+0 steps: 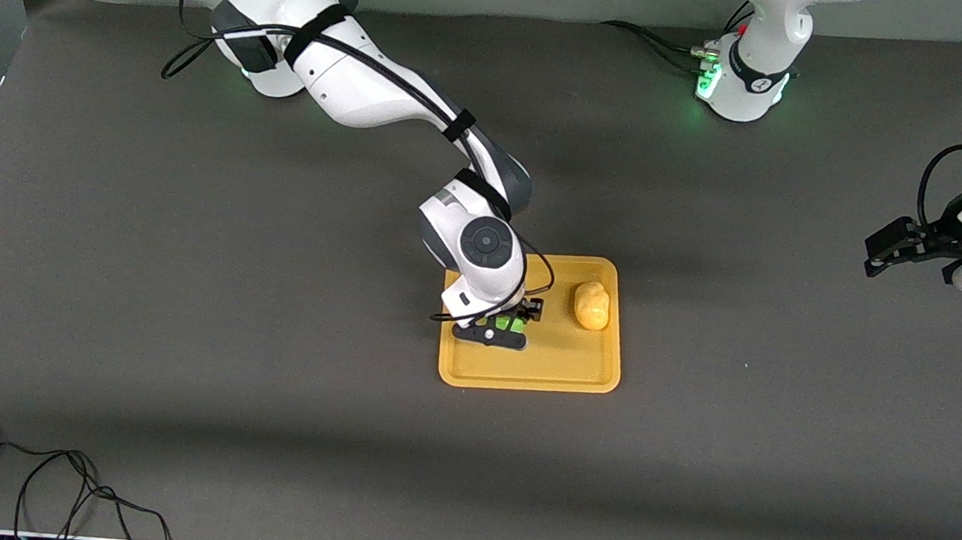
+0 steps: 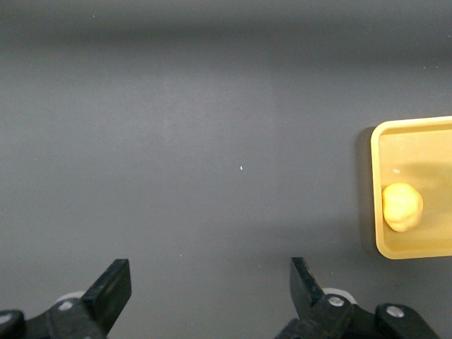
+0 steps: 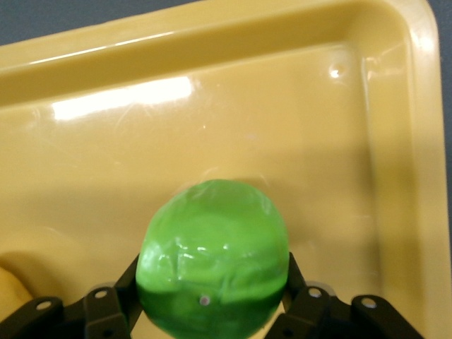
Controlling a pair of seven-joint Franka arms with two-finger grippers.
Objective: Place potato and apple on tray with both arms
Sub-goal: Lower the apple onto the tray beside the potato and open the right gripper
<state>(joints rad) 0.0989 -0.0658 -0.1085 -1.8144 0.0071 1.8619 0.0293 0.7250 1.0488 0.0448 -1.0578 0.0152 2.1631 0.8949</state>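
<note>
The green apple (image 3: 212, 247) is low over the tray's bottom and inside the tray's rim, so my right gripper should open.
The orange-yellow tray (image 1: 576, 372) lies mid-table. The lumpy yellow potato (image 1: 591, 305) lies on it, by the rim toward the left arm's end. My right gripper (image 1: 502, 327) is shut on the green apple (image 1: 506, 323), low over the tray's part toward the right arm's end. In the right wrist view the apple (image 3: 212, 247) fills the space between the fingers (image 3: 106, 307) above the tray floor (image 3: 282, 106). I cannot tell whether it touches the floor. My left gripper (image 1: 882, 250) waits open and empty over bare table at the left arm's end. Its wrist view shows the gripper (image 2: 210, 282), tray (image 2: 378, 240) and potato (image 2: 402, 206).
Loose black cables (image 1: 43, 484) lie on the grey table near the front camera's edge, toward the right arm's end. The right arm's forearm (image 1: 391, 100) reaches down over the table from its base to the tray.
</note>
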